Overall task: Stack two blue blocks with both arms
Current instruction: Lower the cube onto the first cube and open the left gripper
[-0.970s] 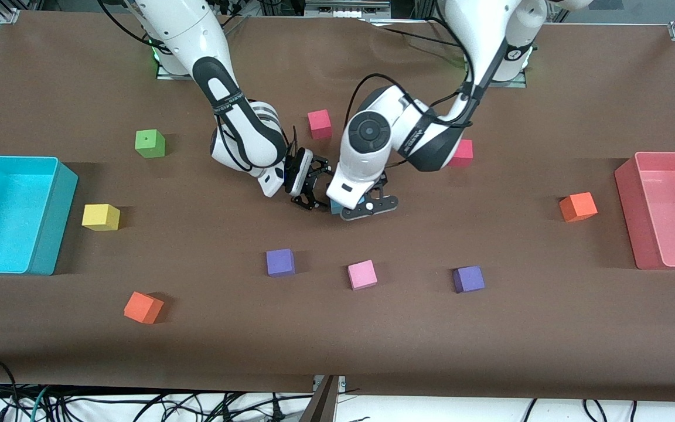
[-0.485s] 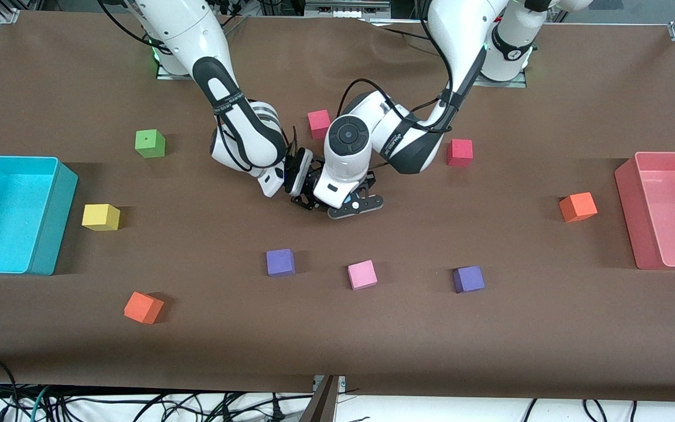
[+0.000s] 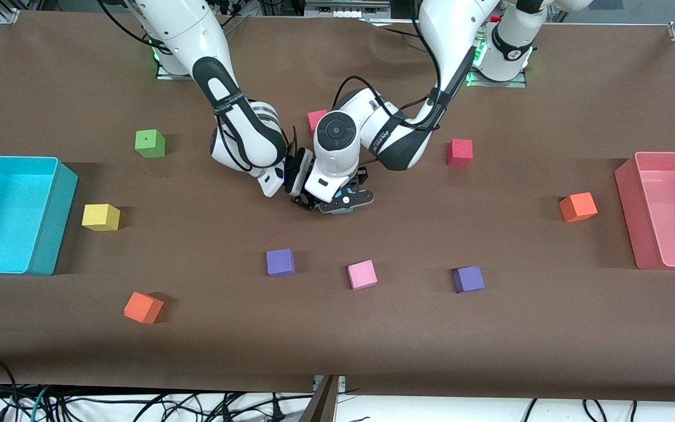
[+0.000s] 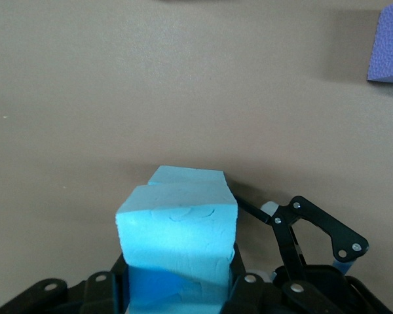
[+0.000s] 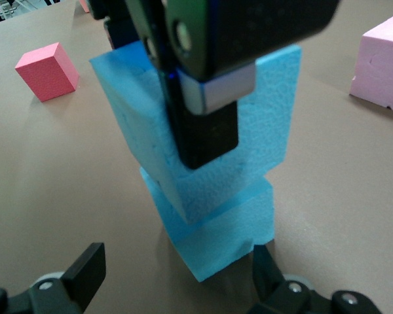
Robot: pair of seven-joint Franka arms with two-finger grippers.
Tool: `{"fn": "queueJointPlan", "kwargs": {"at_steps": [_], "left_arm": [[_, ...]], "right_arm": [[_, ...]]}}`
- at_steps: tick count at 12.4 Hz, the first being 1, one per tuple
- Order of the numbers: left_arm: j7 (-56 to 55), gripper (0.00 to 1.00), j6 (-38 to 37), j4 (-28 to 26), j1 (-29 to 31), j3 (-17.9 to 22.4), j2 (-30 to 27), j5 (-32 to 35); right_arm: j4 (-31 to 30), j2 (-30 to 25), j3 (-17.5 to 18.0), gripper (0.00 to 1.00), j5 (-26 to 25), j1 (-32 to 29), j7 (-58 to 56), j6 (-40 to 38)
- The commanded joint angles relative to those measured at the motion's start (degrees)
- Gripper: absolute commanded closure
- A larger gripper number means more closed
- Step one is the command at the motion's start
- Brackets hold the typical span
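I should let go of the upper block (image 4: 175, 232) with my left gripper now: it is over the lower blue block (image 4: 187, 174), so it would stay standing there.
Two sky-blue blocks stand at the table's middle. In the right wrist view the upper blue block (image 5: 262, 104) rests slightly turned on the lower blue block (image 5: 216, 229), which sits on the table. My left gripper (image 4: 177, 281) is shut on the upper block (image 4: 177, 229), and one of its fingers (image 5: 206, 131) crosses that block's face. My right gripper (image 5: 177, 278) is open at table level with its fingers either side of the lower block. In the front view the left gripper (image 3: 344, 200) and right gripper (image 3: 307, 196) meet and hide both blocks.
Purple cubes (image 3: 280, 262) (image 3: 469, 279) and a pink cube (image 3: 362, 274) lie nearer the front camera. Crimson cubes (image 3: 316, 119) (image 3: 459, 152) lie close by. A cyan bin (image 3: 50, 223) stands at the right arm's end and a pink bin (image 3: 627, 199) at the left arm's end.
My left arm has carried its blue block toward the right arm's end, over the block beside the right gripper. The right gripper has stayed in place.
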Motion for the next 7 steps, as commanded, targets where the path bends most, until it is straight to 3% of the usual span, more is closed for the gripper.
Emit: {"fn": "queueJointPlan", "kwargs": {"at_steps": [1,2,3,4,5,7], "left_arm": [[0.6,1.00,-1.4,1.9,-0.7,0.9,0.9,-0.4],[0.6,1.00,-1.4,1.9,-0.7,0.9,0.9,-0.3],[0.5,0.91,-1.4,1.8,-0.7,0.9,1.1,-0.5],[0.0,0.66,-1.4,1.9,-0.7,0.9,1.3,-0.6],[-0.2,0.51,-1.4,1.9,-0.7,0.8,1.3,-0.7],[-0.3,0.40,-1.4,1.9,-0.7,0.8,1.3,-0.8]], "right_arm": [[0.7,0.4,-0.2,0.01,1.3,0.2,-1.3,-0.5],[0.7,0.4,-0.2,0.01,1.3,0.2,-1.3,-0.5],[0.7,0.4,-0.2,0.01,1.3,0.2,-1.3,-0.5],[0.7,0.4,-0.2,0.01,1.3,0.2,-1.3,-0.5],[0.7,0.4,-0.2,0.01,1.3,0.2,-1.3,-0.5],[0.7,0.4,-0.2,0.01,1.3,0.2,-1.3,-0.5]]}}
